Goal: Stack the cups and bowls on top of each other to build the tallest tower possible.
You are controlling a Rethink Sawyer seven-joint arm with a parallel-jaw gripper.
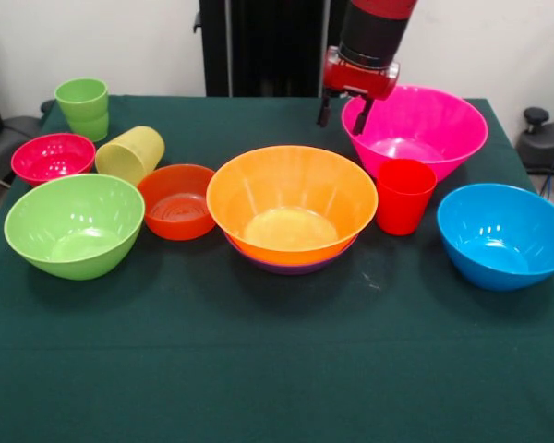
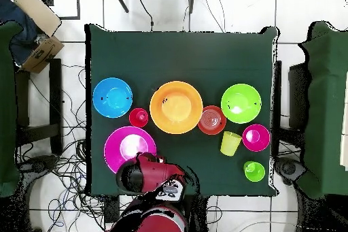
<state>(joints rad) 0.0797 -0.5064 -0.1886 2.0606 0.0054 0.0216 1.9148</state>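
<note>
The big pink bowl is next for my gripper to grab, by the bowl's rim. Then I will put that bowl inside the large orange bowl for the tower.
My gripper is open and empty. It hangs at the left rim of the big pink bowl at the back right. In the overhead view my arm covers it beside the pink bowl. The large orange bowl sits nested in the purple bowl at the centre. A red cup stands upright between them and the blue bowl. On the left are the lime-green bowl, the small red-orange bowl, the pale yellow cup on its side, the small magenta bowl and the upright green cup.
Everything rests on a dark green tablecloth. Chairs and cables surround the table in the overhead view, with a cardboard box off the top left corner.
</note>
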